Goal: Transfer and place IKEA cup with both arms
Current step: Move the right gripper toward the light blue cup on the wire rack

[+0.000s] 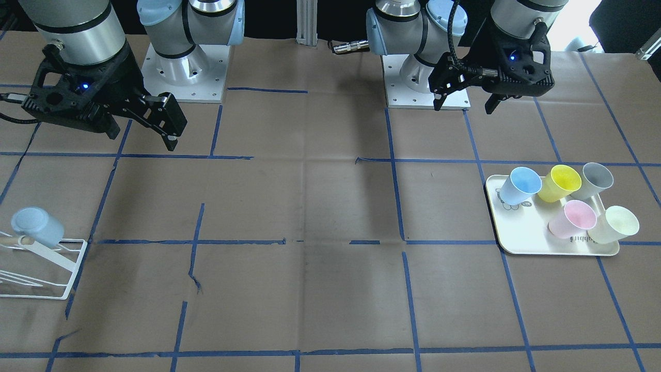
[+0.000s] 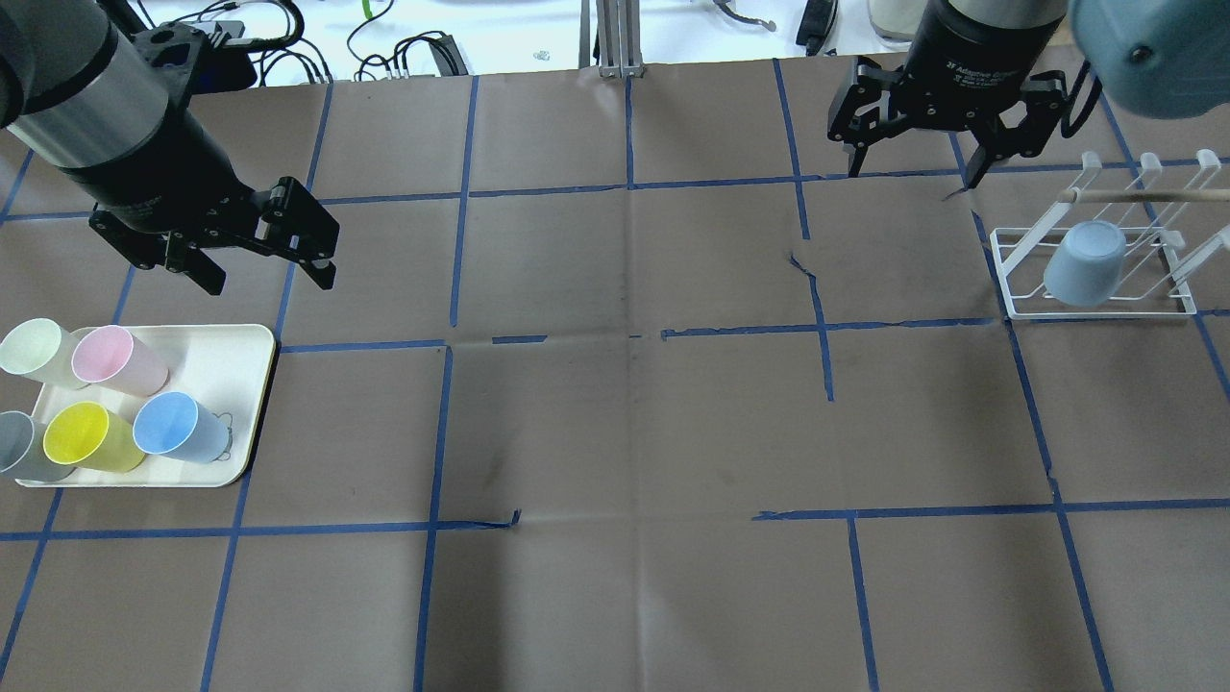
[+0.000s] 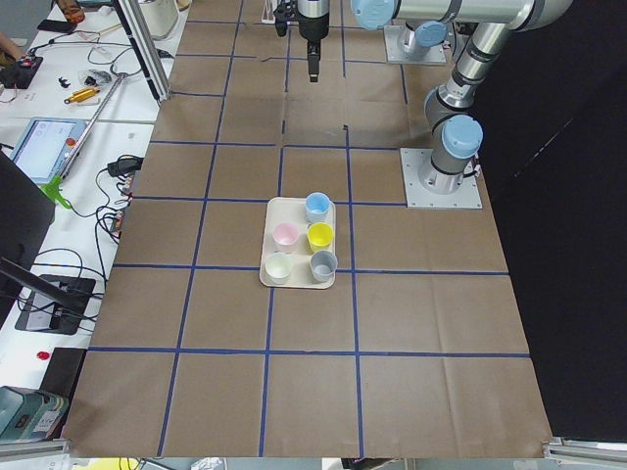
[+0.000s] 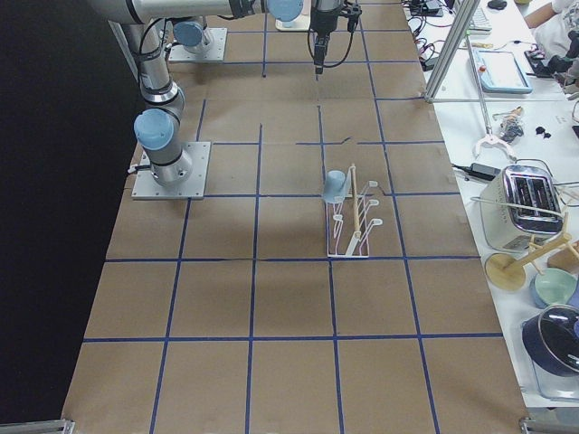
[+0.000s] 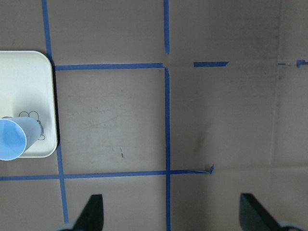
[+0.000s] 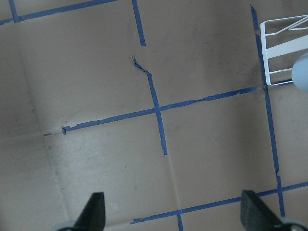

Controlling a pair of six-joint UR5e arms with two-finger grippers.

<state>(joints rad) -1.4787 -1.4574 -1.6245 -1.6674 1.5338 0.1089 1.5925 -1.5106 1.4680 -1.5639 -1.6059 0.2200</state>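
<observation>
The blue cup on the wire rack sits with its opening down over a rack peg, so my right gripper will grab it by its closed base end next.
One light-blue IKEA cup stands upright on the cream tray, at its corner nearest the table's middle. It also shows in the front view and the left wrist view. A second, alike blue cup hangs mouth-down on a peg of the white wire rack, also in the front view. My left gripper is open and empty, held above the table just beyond the tray. My right gripper is open and empty, held high, left of the rack.
The tray also holds a pink cup, a yellow cup, a pale green cup and a grey cup. Brown paper with blue tape lines covers the table between tray and rack.
</observation>
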